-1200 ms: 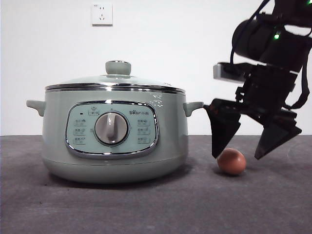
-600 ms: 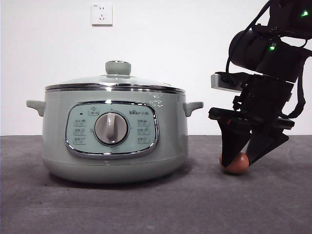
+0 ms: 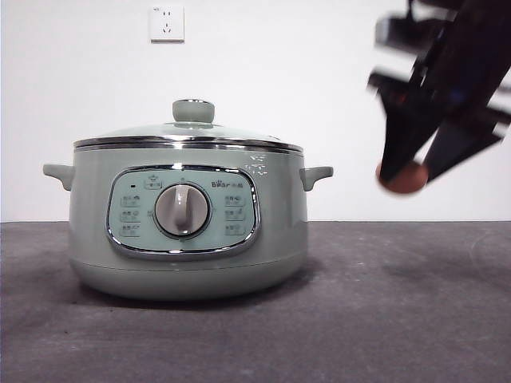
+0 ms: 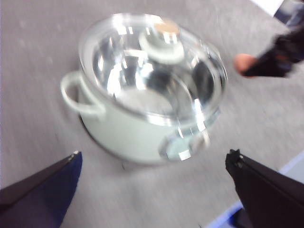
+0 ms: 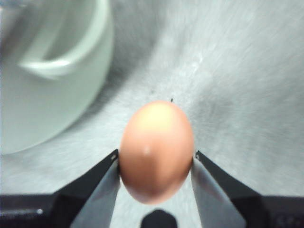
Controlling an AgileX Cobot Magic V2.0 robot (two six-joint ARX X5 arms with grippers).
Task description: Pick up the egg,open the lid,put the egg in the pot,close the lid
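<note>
The glass lid is far wider than my open fingers. My left gripper needs to grab the lid by its narrow knob next.
The pale green pot (image 3: 188, 231) stands on the dark table with its glass lid (image 3: 188, 134) on, knob (image 3: 193, 110) on top. My right gripper (image 3: 411, 174) is shut on the brown egg (image 3: 403, 179) and holds it in the air to the right of the pot, about level with the pot's side handle (image 3: 316, 175). In the right wrist view the egg (image 5: 156, 149) sits between both jaws, with the pot's handle (image 5: 61, 57) beside it. My left gripper (image 4: 152, 190) is open away from the pot (image 4: 142, 109), holding nothing.
A white wall socket (image 3: 167, 23) is on the wall behind the pot. The grey table (image 3: 383, 319) stretches in front and to the right of the pot.
My right gripper closed on the egg on the table and has lifted it up off the surface. The pot and lid have not moved.
</note>
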